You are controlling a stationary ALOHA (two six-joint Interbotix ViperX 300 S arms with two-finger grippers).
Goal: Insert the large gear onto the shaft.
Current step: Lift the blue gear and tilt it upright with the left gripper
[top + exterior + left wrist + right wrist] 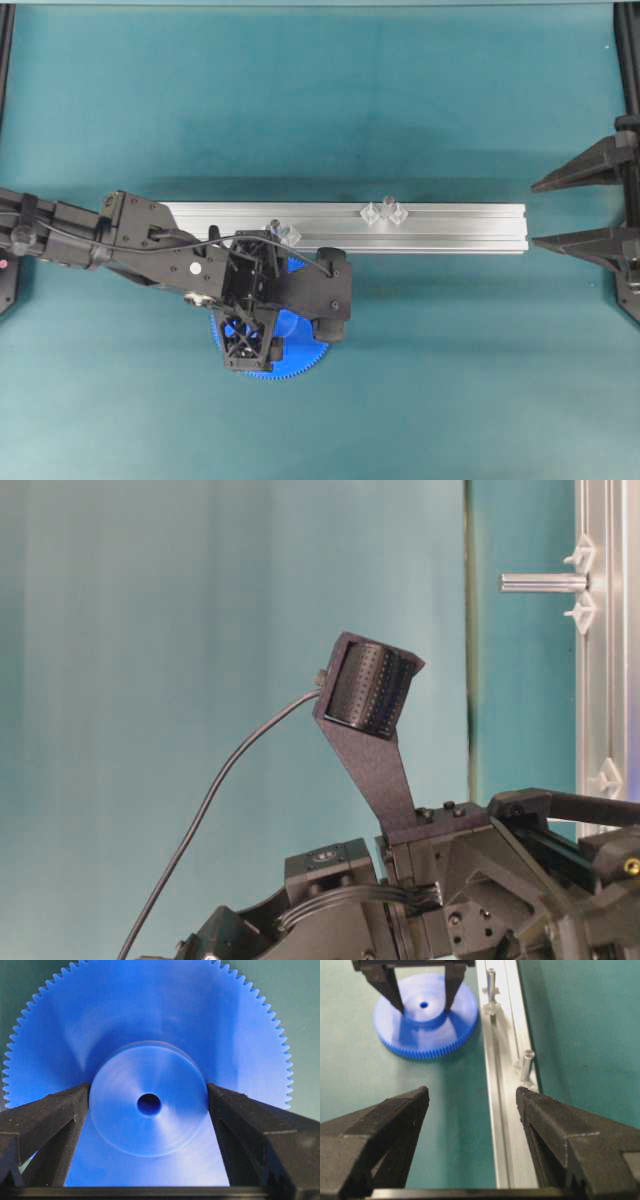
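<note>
The left gripper picks up the gear by its raised middle part next, to fit the large gear onto the shaft (280, 232).
The large gear (150, 1020) is a flat bright-blue toothed disc lying on the teal table, also seen in the overhead view (300, 355) and the right wrist view (427, 1035). My left gripper (148, 1095) is lowered over it and closed on its hub. Its black fingers (75, 1105) stand on either side of the raised hub (150, 1125), close against its sides. A shaft (280, 232) stands on the rail just behind the gear, and a second one like it (385, 212) stands further right. My right gripper (535, 213) is open and empty at the rail's right end.
The long grooved aluminium rail (450, 228) runs across the table's middle, and down the right wrist view (505, 1125) between my right gripper's fingers. Both pins show there, one far (491, 982) and one near (526, 1062). Black frame posts (630, 60) stand at the side edges.
</note>
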